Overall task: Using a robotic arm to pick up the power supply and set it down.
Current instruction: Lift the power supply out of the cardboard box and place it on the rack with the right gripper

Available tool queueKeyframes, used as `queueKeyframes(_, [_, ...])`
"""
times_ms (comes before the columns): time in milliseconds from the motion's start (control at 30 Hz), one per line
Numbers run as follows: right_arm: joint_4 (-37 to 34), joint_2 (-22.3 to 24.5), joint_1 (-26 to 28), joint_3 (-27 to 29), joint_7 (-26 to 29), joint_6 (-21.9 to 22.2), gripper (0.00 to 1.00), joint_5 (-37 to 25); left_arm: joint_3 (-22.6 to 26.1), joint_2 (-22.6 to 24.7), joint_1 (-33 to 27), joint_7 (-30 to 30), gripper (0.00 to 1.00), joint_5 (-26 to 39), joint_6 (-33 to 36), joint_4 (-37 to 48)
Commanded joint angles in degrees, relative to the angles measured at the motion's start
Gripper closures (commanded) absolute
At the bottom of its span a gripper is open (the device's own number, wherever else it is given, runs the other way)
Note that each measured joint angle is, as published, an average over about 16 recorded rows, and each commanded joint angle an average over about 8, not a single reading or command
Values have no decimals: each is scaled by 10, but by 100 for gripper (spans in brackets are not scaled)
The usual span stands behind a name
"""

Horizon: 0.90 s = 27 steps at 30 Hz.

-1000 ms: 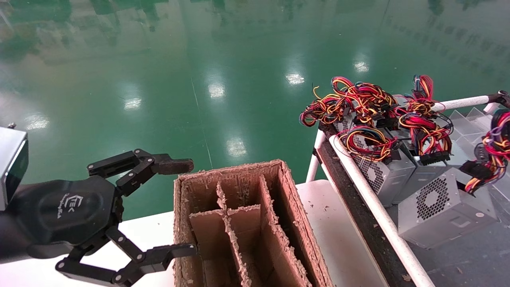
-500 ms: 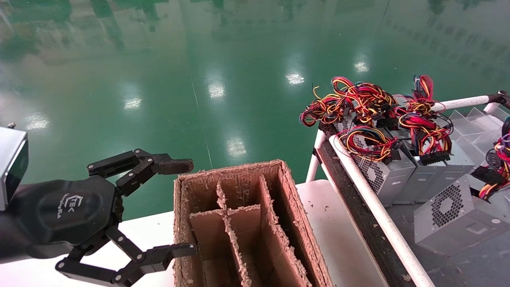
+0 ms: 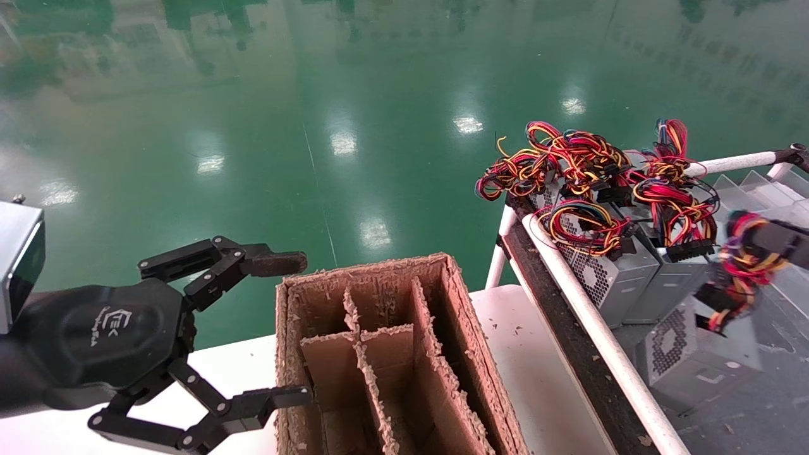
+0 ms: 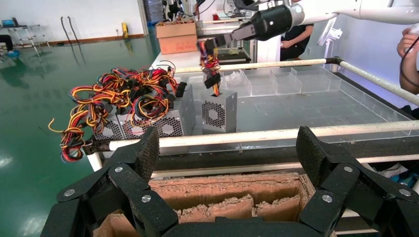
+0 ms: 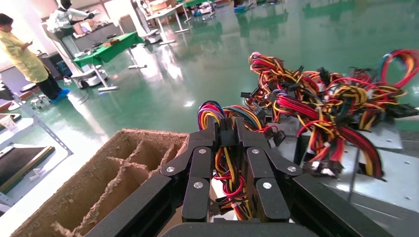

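The power supply's lower edge is short of the spot beside the white bar in the head view, so my right gripper should move it about 7 cm toward the white bar and about 2 cm up next, before letting go.
The power supply (image 3: 689, 357), a silver-grey box with a fan grille, is on the cart at the right, turned end-on. Its bunch of red, yellow and black wires (image 3: 736, 268) is drawn upward. My right gripper (image 3: 752, 235) is shut on that bunch above the box. In the right wrist view the right gripper (image 5: 227, 131) pinches the wires (image 5: 225, 170) tight. From the left wrist view the power supply (image 4: 219, 111) stands upright under the right gripper (image 4: 222, 40). My left gripper (image 3: 281, 330) hangs open and empty at the brown box's left wall.
A brown cardboard box with dividers (image 3: 379, 354) stands on the white table (image 3: 537, 379). The cart's white rail (image 3: 594, 328) runs beside it. Other power supplies (image 3: 607, 278) with tangled wires (image 3: 569, 164) crowd the cart's far end. Clear plastic trays (image 3: 765, 189) lie behind.
The right gripper has come into the head view holding the wire bunch. The power supply has swung round and shifted towards the rail. The left gripper has stayed still.
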Motion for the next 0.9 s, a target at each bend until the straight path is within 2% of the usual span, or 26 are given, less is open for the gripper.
queueKeyframes(33, [11, -7, 18, -14, 8, 13, 100, -10, 0, 0, 0, 0, 0, 0, 0, 0])
queueKeyframes(267, [15, -37, 118, -70, 39, 36, 100, -64, 0, 0, 0, 0, 0, 0, 0, 0])
queueKeyframes(533, [-8, -67, 216, -119, 61, 32, 99, -122, 0, 0, 0, 0, 0, 0, 0, 0])
queueKeyframes(567, [-13, -70, 225, -124, 62, 29, 95, -128, 0, 0, 0, 0, 0, 0, 0, 0])
queueKeyframes(800, [-47, -83, 268, -143, 64, 11, 8, -151, 0, 0, 0, 0, 0, 0, 0, 0])
queueKeyframes(833, [-51, -84, 271, -145, 63, 9, 0, -153, 0, 0, 0, 0, 0, 0, 0, 0])
queueKeyframes(900, [-58, -86, 276, -147, 61, 4, 0, -156, 0, 0, 0, 0, 0, 0, 0, 0])
